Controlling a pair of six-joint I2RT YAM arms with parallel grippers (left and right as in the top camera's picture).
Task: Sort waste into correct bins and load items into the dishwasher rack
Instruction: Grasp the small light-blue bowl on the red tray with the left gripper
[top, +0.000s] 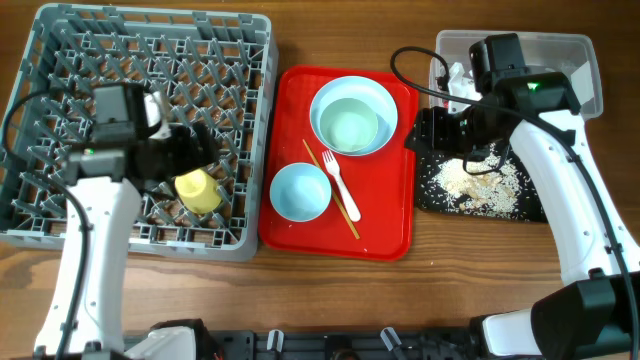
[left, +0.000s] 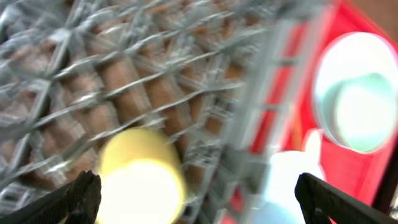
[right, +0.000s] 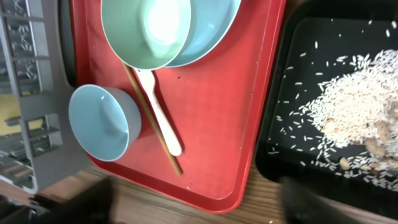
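Next, my left gripper grabs the small blue bowl by its rim beside the chopstick. Then it tips the bowl into the dishwasher rack.
The yellow cup lies in the grey dishwasher rack. My left gripper hovers over it, open; in the blurred left wrist view the cup shows between the wide-apart fingers, not gripped. On the red serving tray a pale green bowl sits in a larger pale dish, with a small blue bowl, the white fork and chopsticks. My right gripper is open and empty over the tray's right edge. The red wrapper is partly in view in the clear tub.
The clear tub at the back right holds the red-and-white wrapper. The black tray in front of it holds rice scraps, also in the right wrist view. My right arm crosses over both bins.
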